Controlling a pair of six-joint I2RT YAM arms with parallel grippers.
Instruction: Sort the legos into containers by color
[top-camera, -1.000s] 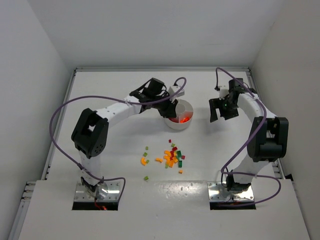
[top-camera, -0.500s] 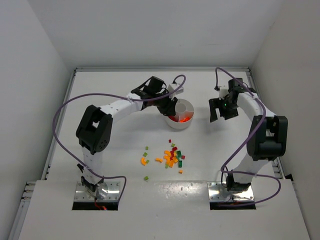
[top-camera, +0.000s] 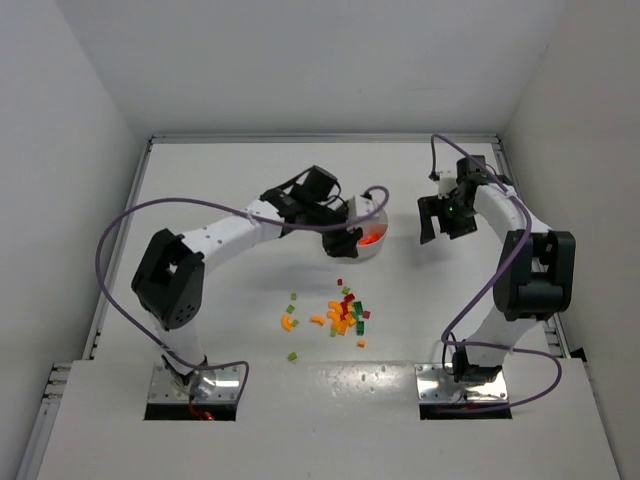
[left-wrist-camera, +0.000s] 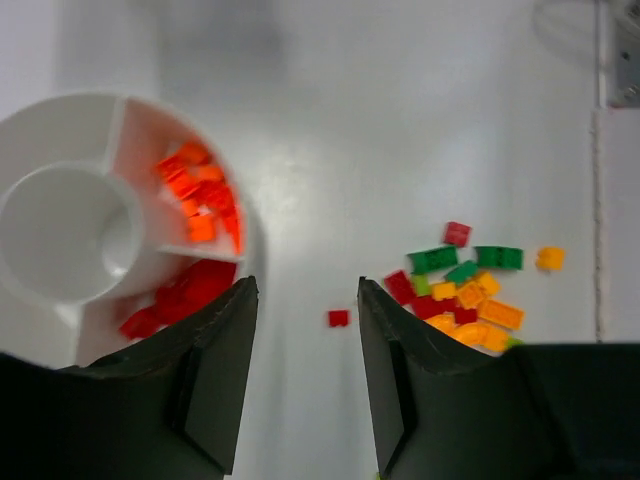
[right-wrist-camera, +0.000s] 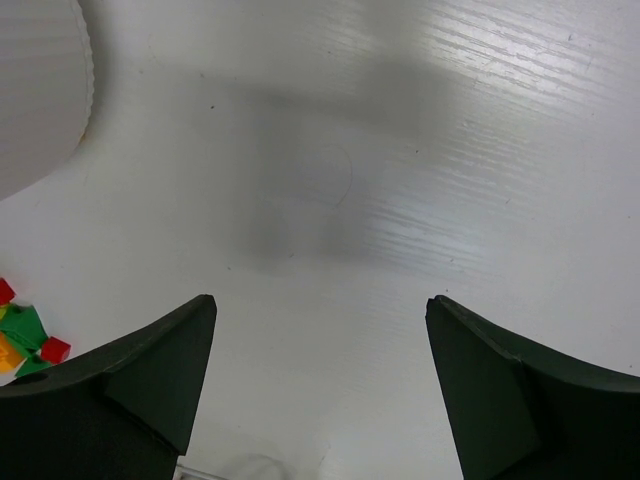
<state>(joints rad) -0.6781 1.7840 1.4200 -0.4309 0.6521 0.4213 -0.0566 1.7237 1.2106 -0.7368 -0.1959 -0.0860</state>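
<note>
The small red lego should go into the wedge of red legos, so the left gripper will grab the lego by its flat sides next.
The white round dish (top-camera: 383, 222) stands mid-table, partly covered by my left gripper (top-camera: 346, 240). In the left wrist view the dish (left-wrist-camera: 60, 105) holds orange legos (left-wrist-camera: 195, 190) in one wedge and red legos (left-wrist-camera: 185, 295) in the neighbouring one. Its central cup (left-wrist-camera: 60, 230) looks bare. My left gripper (left-wrist-camera: 306, 285) hangs at the dish's near edge, open, with nothing between its fingers. One red brick (left-wrist-camera: 339, 318) lies on the table below the gap. A mixed pile of legos (top-camera: 345, 312) lies nearer the arms. My right gripper (top-camera: 440, 222) hovers open to the right of the dish.
Stray bricks lie left of the pile: four green ones and an orange pair (top-camera: 288, 322). The right wrist view shows bare table, the dish's ribbed wall (right-wrist-camera: 40, 100) and a few legos (right-wrist-camera: 20, 340) at its left edge.
My left gripper's jaws have parted, and it has shifted over the dish toward its near side, while the arm's elbow swung. The right arm has not moved.
</note>
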